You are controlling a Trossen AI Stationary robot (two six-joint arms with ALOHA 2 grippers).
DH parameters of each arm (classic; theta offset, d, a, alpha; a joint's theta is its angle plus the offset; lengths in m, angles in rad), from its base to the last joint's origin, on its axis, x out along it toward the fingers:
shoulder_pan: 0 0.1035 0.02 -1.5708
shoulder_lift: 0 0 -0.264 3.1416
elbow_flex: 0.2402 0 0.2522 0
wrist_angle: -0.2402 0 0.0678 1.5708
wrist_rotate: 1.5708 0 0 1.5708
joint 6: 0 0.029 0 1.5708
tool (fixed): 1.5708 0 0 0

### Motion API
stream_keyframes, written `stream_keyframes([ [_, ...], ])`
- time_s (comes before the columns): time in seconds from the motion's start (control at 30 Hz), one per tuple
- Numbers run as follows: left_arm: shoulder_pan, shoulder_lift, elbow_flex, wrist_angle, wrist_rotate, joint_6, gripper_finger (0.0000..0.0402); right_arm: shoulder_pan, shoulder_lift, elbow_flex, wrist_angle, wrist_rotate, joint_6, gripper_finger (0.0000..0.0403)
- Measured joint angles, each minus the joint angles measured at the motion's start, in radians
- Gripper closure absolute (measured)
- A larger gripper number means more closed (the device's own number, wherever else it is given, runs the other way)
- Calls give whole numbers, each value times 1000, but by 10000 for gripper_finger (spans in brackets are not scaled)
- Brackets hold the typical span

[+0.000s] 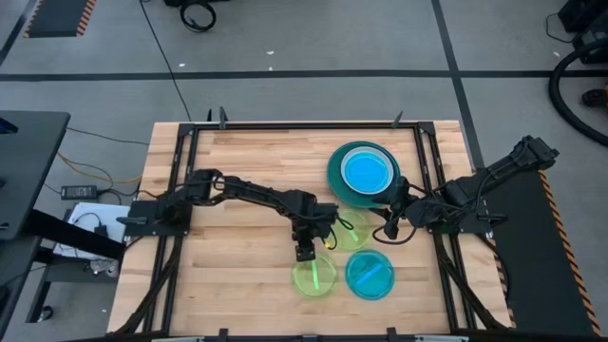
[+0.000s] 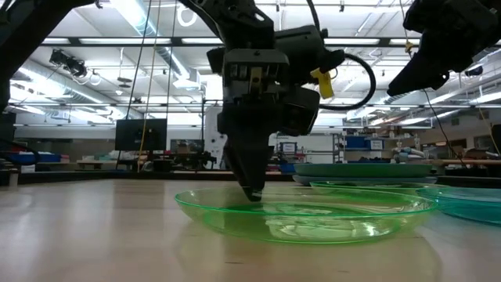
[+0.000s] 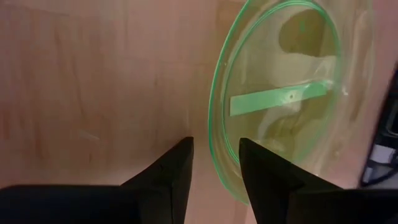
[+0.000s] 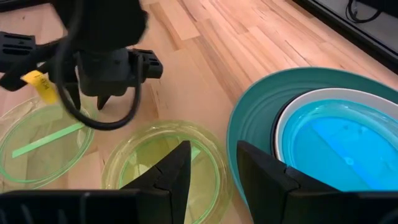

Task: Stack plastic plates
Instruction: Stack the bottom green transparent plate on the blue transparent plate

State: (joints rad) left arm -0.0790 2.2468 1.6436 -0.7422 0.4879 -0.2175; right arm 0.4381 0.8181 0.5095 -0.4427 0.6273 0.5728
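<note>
Next, my left gripper picks up the lime plate by its rim to stack it onto the cyan plate in the white plate.
A lime green translucent plate (image 1: pixel 314 276) with a green strip inside lies flat on the table. My left gripper (image 1: pixel 304 253) stands open at the plate's far rim (image 3: pixel 214 118), pointing down, one finger (image 3: pixel 264 171) over the inside and the other (image 3: pixel 174 171) outside. A second lime plate (image 1: pixel 353 229) and a cyan plate (image 1: pixel 369 275) lie flat nearby. My right gripper (image 1: pixel 389 231) hovers open above the second lime plate (image 4: pixel 161 158), beside a stack: a large teal plate (image 1: pixel 334 177), a white plate (image 4: pixel 281 124) and a cyan plate (image 1: pixel 368 171) on top. Other plates are hidden. My left gripper (image 2: pixel 252 193) has its fingertips down at the level of the lime plate's far rim (image 2: pixel 235 196), one finger on each side of it. I cannot tell whether either finger touches the rim. The plate lies flat on the table.
The table's left half (image 1: pixel 218 275) and far-left part are bare wood. A black metal frame (image 1: pixel 285 126) runs round the table's edges. The three loose plates lie close together near the table's middle and near edge, with the stack just beyond them.
</note>
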Motion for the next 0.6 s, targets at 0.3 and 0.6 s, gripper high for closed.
stream_keyframes([
  [0.3, -15, -1, 0, -4, -90, -17, 350, 0, 0, 0, 0, 1, 0, 264],
  [0.6, 4, -55, -6, -16, -106, -23, 391, 0, 0, 0, -1, 1, 0, 264],
])
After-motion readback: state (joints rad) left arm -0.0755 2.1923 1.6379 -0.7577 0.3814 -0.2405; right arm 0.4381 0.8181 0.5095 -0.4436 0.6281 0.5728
